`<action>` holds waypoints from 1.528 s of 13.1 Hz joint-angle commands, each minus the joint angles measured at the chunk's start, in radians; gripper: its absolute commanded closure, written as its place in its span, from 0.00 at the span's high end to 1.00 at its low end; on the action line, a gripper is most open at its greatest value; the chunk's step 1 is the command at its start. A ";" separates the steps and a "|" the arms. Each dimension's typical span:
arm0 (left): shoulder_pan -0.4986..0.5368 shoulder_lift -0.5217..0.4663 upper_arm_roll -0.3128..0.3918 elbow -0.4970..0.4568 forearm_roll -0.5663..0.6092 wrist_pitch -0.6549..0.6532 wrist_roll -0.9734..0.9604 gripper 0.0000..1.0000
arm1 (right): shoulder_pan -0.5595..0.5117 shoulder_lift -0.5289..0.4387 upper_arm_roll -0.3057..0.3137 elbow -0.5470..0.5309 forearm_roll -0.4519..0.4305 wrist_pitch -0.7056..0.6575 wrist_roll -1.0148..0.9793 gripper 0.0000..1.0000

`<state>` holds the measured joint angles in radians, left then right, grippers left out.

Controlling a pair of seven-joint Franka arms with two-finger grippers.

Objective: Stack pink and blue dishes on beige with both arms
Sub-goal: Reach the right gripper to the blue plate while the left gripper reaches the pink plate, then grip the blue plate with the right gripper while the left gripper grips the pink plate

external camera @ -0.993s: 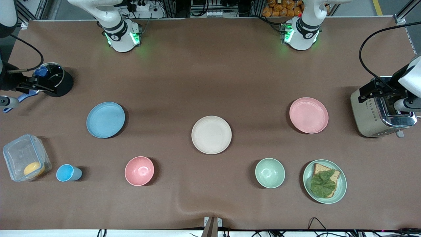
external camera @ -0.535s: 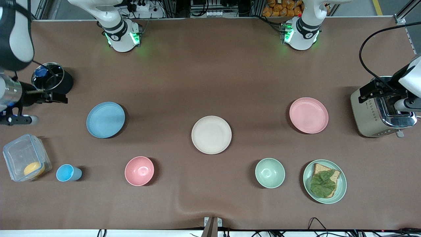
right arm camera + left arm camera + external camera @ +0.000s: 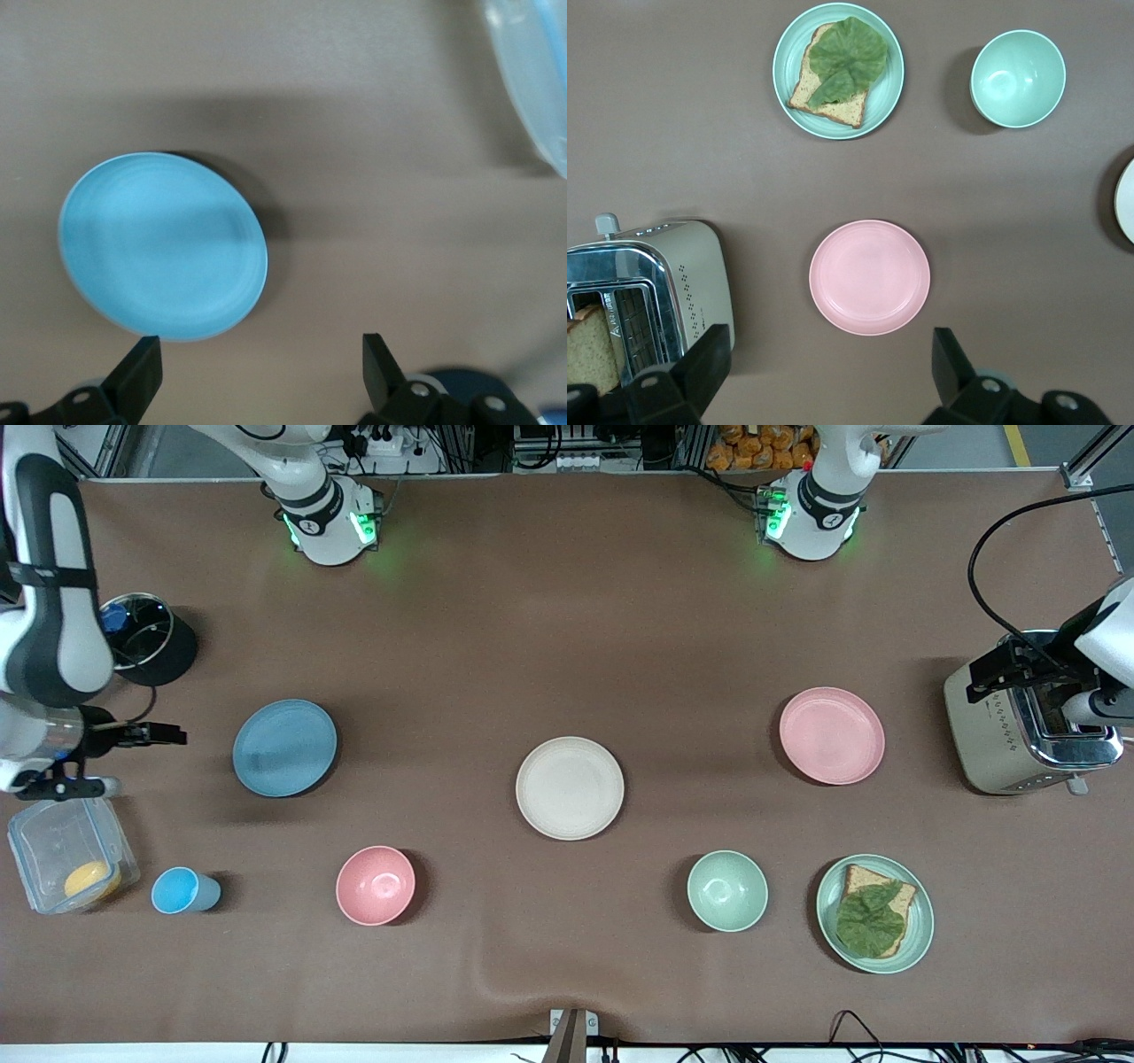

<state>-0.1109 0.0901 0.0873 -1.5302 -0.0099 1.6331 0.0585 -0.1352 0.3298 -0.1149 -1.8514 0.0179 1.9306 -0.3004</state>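
The right gripper pinches the blue plate by its thin rim (image 3: pixel 237 744) (image 3: pixel 232 322) next, since the plate spreads wider than my open fingers.
The light blue plate (image 3: pixel 284 747) lies toward the right arm's end of the table, and it also shows in the right wrist view as the blue plate (image 3: pixel 164 246). At the table's middle sits the beige plate (image 3: pixel 570 787). The pink plate (image 3: pixel 832 735) lies toward the left arm's end and fills the middle of the left wrist view, pink plate (image 3: pixel 870 277). My right gripper (image 3: pixel 133 760) hangs open and empty beside the blue plate, right gripper (image 3: pixel 259 363). My left gripper (image 3: pixel 1032 691) waits open over the toaster's edge, left gripper (image 3: pixel 824 372), apart from the pink plate.
A toaster (image 3: pixel 1028 726) stands beside the pink plate. Nearer the front camera are a green plate with bread and leaf (image 3: pixel 874 913), a green bowl (image 3: pixel 727 890), a pink bowl (image 3: pixel 376 885), a blue cup (image 3: pixel 182 891) and a clear container (image 3: pixel 66 859). A black pot (image 3: pixel 146 642) stands by the right arm.
My right arm has swung from the black pot toward the front camera, and its gripper now sits beside the blue plate. The left arm and all the dishes have stayed put.
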 commanded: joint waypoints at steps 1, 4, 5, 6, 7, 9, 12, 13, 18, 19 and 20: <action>-0.012 0.060 -0.003 0.001 0.014 -0.044 -0.005 1.00 | -0.017 0.064 0.009 -0.054 0.045 0.099 -0.066 1.00; -0.058 0.164 -0.023 -0.014 0.010 -0.078 -0.022 1.00 | -0.055 0.167 0.009 -0.054 0.173 0.151 -0.189 1.00; -0.059 0.204 -0.024 -0.013 0.010 -0.072 -0.023 1.00 | -0.055 0.185 0.009 -0.054 0.203 0.151 -0.212 1.00; -0.062 0.248 -0.026 -0.014 0.008 -0.056 -0.025 1.00 | -0.055 0.205 0.009 -0.054 0.215 0.151 -0.217 1.00; -0.076 0.279 -0.027 -0.019 0.008 -0.029 -0.035 1.00 | -0.055 0.224 0.011 -0.052 0.229 0.153 -0.218 1.00; -0.116 0.350 -0.026 -0.036 0.010 0.026 -0.078 1.00 | -0.054 0.238 0.011 -0.054 0.246 0.151 -0.220 1.00; -0.179 0.402 -0.026 -0.144 0.011 0.182 -0.172 1.00 | -0.055 0.256 0.012 -0.052 0.247 0.143 -0.233 0.37; -0.196 0.398 -0.026 -0.200 0.014 0.239 -0.208 1.00 | -0.052 0.256 0.011 -0.049 0.247 0.136 -0.232 0.02; -0.234 0.413 -0.024 -0.393 0.022 0.476 -0.307 1.00 | -0.044 0.255 0.011 0.018 0.246 0.053 -0.217 0.00; -0.231 0.424 -0.024 -0.396 0.022 0.475 -0.316 1.00 | -0.043 0.256 0.011 0.050 0.246 -0.002 -0.204 0.00; -0.233 0.437 -0.024 -0.399 0.024 0.472 -0.333 0.89 | -0.035 0.255 0.011 0.078 0.246 -0.040 -0.157 0.00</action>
<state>-0.3295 0.5287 0.0570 -1.9053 -0.0099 2.0901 -0.2292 -0.1751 0.5798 -0.1077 -1.8399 0.2446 1.9674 -0.4982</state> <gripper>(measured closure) 0.004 0.978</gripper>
